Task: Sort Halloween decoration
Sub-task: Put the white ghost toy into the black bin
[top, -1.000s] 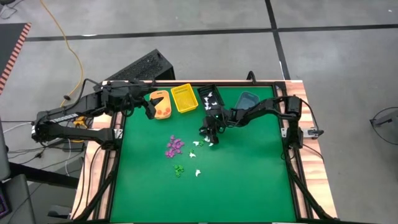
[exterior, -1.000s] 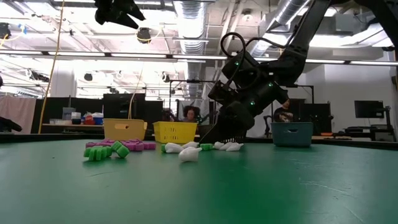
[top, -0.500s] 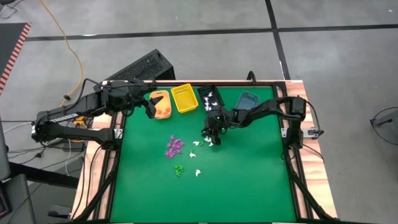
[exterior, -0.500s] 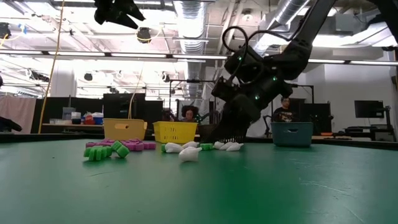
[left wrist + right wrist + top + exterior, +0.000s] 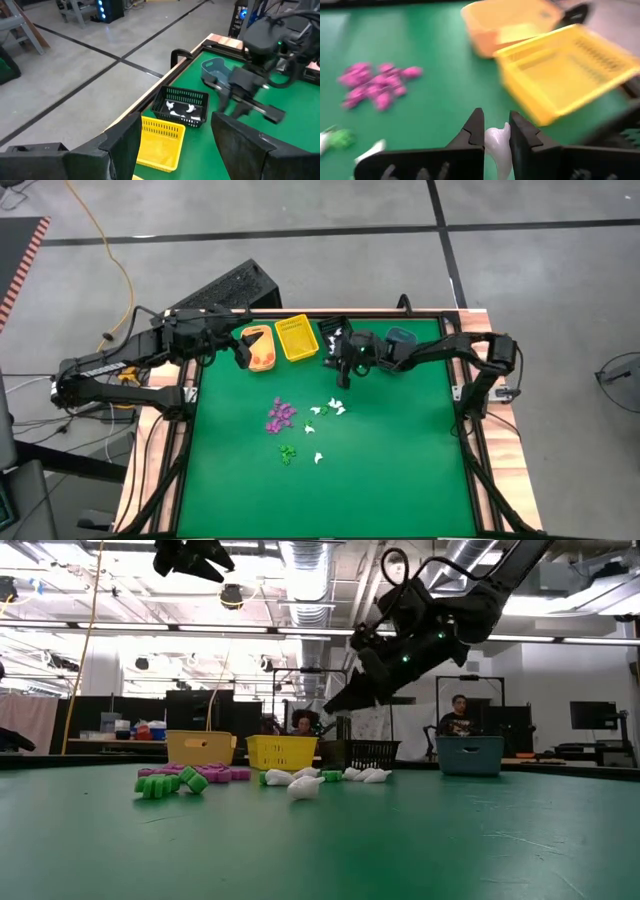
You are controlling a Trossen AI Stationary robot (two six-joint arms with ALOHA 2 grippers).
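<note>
The white trinket hangs short of the black bin's opening (image 5: pixel 333 332), so my right gripper should move it over the black bin before releasing.
The Halloween decoration lies as small heaps on the green mat: purple trinkets (image 5: pixel 281 415), white ones (image 5: pixel 326 409), green ones (image 5: pixel 287 452) and one more white piece (image 5: pixel 318 458). My right gripper (image 5: pixel 343 367) hangs above the mat just in front of the black bin (image 5: pixel 334 334), shut on a white trinket (image 5: pixel 498 143). In the low view it (image 5: pixel 334 706) is well clear of the heaps (image 5: pixel 300 783). My left gripper (image 5: pixel 243 356) waits open over the orange bin (image 5: pixel 262 348). My right gripper pinches the white trinket between its two fingers (image 5: pixel 474 131). The trinket's rounded end (image 5: pixel 503 131) shows in the gap near the fingertips. The fingers slant down toward the far left of the table. The trinket is lifted clear of the mat.
Four bins stand in a row at the far edge: orange, yellow (image 5: pixel 297 338), black and blue-grey (image 5: pixel 400 340). The black bin (image 5: pixel 182 106) holds a few white trinkets. People sit in the room beyond the table (image 5: pixel 460 718).
My right gripper has risen from the white heap on the mat and gone toward the far edge, near the black bin, tipping closer to level. The white trinket has come up with it, clear of the mat. The heaps have stayed in place.
</note>
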